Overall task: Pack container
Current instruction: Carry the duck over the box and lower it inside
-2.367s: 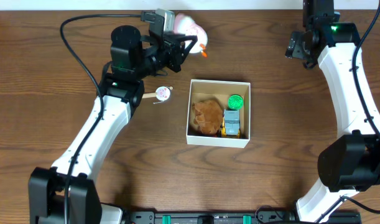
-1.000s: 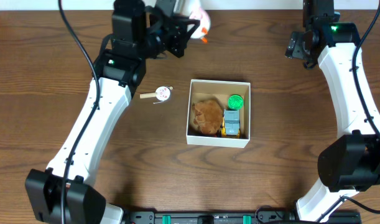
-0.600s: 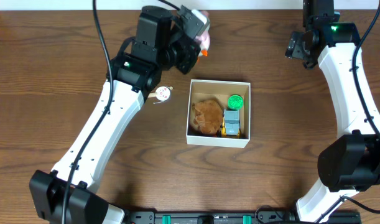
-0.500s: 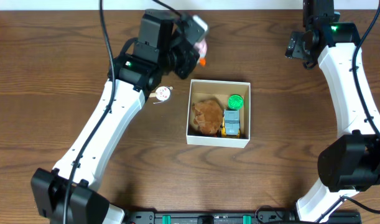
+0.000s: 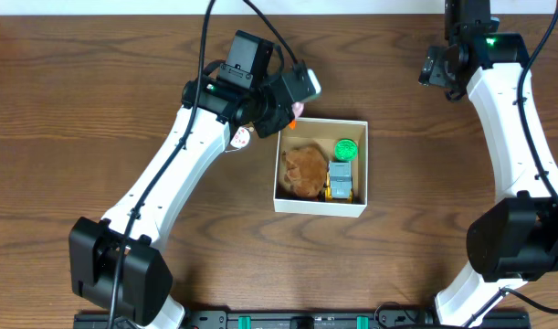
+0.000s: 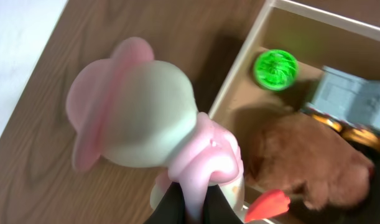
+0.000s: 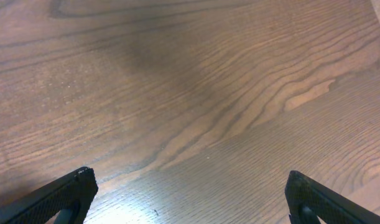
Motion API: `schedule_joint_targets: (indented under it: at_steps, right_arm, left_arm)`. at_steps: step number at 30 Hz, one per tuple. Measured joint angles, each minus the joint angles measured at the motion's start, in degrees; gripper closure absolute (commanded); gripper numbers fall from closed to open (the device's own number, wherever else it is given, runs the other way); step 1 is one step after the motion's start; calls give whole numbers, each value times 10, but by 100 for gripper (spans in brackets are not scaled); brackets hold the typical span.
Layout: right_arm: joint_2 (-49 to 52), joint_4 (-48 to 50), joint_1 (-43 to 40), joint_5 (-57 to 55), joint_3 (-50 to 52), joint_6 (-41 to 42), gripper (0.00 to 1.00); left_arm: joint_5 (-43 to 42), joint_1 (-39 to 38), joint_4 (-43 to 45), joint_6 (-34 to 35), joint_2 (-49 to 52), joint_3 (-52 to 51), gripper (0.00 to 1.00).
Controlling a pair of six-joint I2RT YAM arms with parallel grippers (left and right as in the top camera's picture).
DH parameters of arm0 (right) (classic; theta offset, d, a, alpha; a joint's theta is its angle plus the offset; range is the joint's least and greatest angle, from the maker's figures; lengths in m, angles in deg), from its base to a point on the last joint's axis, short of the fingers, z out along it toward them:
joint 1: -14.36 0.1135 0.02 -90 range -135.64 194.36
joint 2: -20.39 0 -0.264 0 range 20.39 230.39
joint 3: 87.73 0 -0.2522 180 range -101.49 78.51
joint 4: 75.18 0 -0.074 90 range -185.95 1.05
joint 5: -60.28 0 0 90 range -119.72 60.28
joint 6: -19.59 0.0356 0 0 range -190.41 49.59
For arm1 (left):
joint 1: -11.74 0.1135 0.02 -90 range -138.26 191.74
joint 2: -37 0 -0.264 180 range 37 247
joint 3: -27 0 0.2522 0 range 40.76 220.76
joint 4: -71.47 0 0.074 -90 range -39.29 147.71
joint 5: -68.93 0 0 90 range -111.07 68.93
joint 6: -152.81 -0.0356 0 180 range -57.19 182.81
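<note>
My left gripper needs to move the pink and white plush toy about 5 cm to the right and lower it about 8 cm into the container before it opens, as the toy's head hangs outside the container and the toy would fall on the container's rim or the wood now.
The container (image 5: 321, 207) is a square white box with a brown inside, at the table's middle. It holds a brown plush toy (image 5: 303, 170), a green round piece (image 5: 346, 149) and a grey and yellow toy vehicle (image 5: 340, 181). My left gripper (image 6: 191, 208) is shut on a pink and white toy (image 6: 146, 118) duck with an orange foot, and holds it at the container's upper left corner (image 6: 239, 68). In the overhead view the gripper (image 5: 280, 102) mostly hides the toy. My right gripper (image 7: 190, 196) is open and empty over bare wood at the far right back (image 5: 440, 69).
A small round white tag on a wooden stick (image 5: 237, 138) lies on the table just left of the container, partly under my left arm. The table's back edge runs along the top of the overhead view.
My left arm has carried the pink and white toy duck from the table's back edge down and right to the container's upper left corner. The right arm has not moved.
</note>
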Motion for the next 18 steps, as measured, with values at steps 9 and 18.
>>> schedule_joint_targets:
  at_steps: [9, 18]
  right_arm:
    - [0, 0, 0, 0, 0, 0, 1]
    - [0, 0, 0, 0, 0, 0, 1]
  left_arm:
    - [-96, 0, -74, -59, 0, 0, 93]
    - [-124, -9, -79, -131, 0, 0, 94]
